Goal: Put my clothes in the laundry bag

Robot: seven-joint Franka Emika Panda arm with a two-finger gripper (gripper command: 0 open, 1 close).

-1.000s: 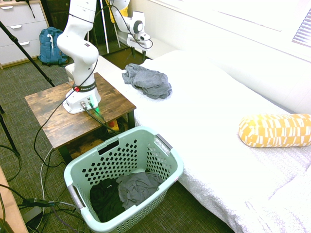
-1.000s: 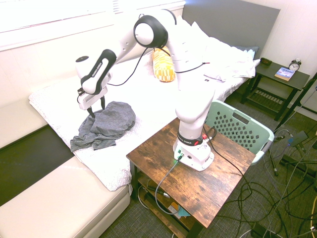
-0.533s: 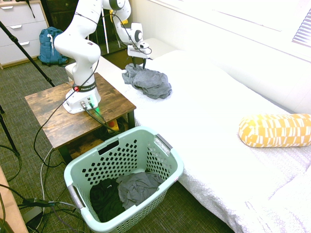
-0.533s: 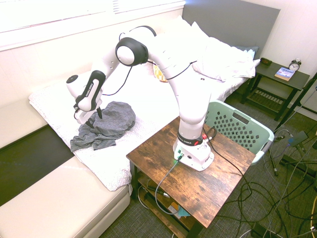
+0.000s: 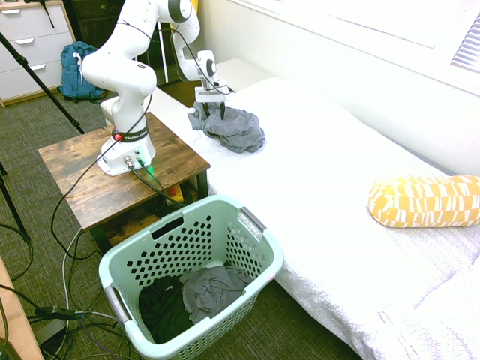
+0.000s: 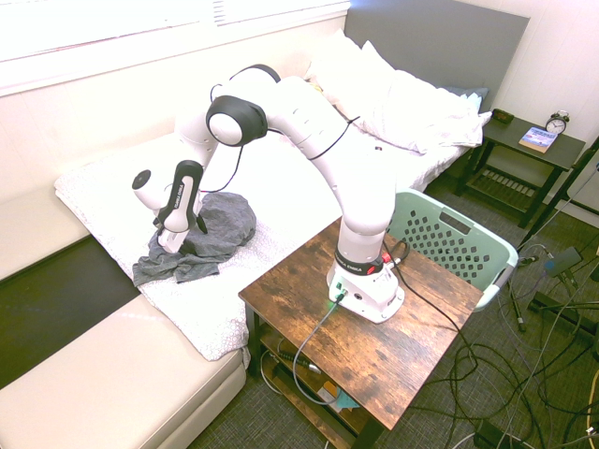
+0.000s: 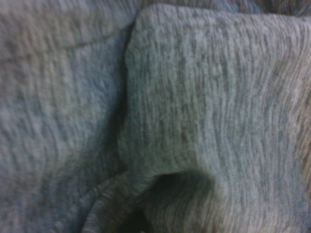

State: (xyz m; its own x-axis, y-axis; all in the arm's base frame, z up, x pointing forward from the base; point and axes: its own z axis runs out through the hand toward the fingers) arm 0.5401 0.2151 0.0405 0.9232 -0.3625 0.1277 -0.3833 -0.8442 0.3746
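Note:
The gripper needs to grab the fold of the grey garment next, because that fold stands up between the gripper's fingers and the rest lies slack [image 5: 244, 135] on the bed.
A crumpled grey garment [image 5: 234, 129] lies on the white bed near its foot end. My gripper [image 5: 213, 112] is down on the garment's far part, open, with one finger on either side of a fold. From the other side, the gripper [image 6: 170, 245] is pressed into the same grey garment [image 6: 217, 224]. Grey knit fabric [image 7: 194, 107] fills the wrist view from very close. The mint-green laundry basket [image 5: 257, 225] stands on the floor beside the bed. Inside it are a black garment [image 5: 161, 307] and a grey one [image 5: 211, 289].
A wooden side table [image 5: 79, 184] stands between the laundry basket and the bed's foot. A yellow patterned pillow [image 5: 424, 201] lies further up the bed. A blue backpack [image 5: 77, 69] leans by a dresser. A nightstand [image 6: 524, 150] holds a clock and a book.
The arm swung in and came down from above the bed's foot onto the grey garment. The fingers stayed open throughout. The garment has not moved.

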